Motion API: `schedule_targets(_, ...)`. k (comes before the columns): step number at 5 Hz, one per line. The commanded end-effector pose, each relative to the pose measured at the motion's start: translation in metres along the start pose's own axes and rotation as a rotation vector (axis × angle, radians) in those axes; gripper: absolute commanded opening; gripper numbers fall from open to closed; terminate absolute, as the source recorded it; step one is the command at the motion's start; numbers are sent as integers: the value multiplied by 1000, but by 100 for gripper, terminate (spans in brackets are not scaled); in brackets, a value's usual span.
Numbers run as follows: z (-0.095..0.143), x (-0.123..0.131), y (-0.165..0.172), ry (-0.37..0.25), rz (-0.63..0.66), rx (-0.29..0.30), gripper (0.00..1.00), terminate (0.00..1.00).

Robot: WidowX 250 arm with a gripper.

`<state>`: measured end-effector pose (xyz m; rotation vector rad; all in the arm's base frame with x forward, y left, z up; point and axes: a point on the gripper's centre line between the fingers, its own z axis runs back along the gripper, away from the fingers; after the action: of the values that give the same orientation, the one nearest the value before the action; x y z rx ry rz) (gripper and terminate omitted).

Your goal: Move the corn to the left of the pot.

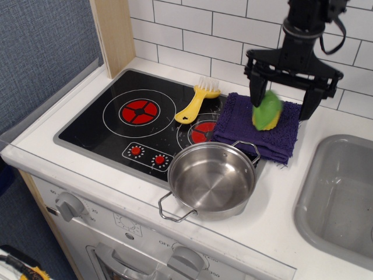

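The corn needs to be set beside the pot (212, 179), so my gripper should next grab the corn around its thick middle (267, 113).
The corn (267, 111), a small green cob with yellow showing, is over the purple cloth (242, 125), behind and to the right of the pot. It looks blurred, and I cannot tell whether it rests on the cloth. The shiny steel pot (212, 179) stands empty at the counter's front, right of the stove knobs. My gripper (282, 100) hangs above the cloth with its jaws wide apart. The corn sits between them, close to the left finger (256, 93), and is not clamped.
A yellow-handled brush (197, 100) lies on the black stovetop (116, 125) behind the pot. The grey sink basin (341, 198) is at the right. A tiled wall runs along the back, and a wooden post stands at the back left.
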<state>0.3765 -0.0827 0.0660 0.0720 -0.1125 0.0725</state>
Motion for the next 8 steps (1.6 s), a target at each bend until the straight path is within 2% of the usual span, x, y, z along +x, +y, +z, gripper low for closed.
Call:
schedule_targets(1,-10,33,5,6,12,53,100,0)
schedule_targets(2,-12,32,9,9,14,43,100,0)
schedule_targets(3,-1,28,12,-8,8,21,0,0)
schedule_targets(5,38,20,37,-88,55,-45,0,0)
schedule_targets(6,44,5,59,-83,87,-44,0,0)
schedule_targets(7,20,-19,91,-7,144,-10,0,0)
schedule_targets(8,-14,-40,118,86,178,-1,0,0)
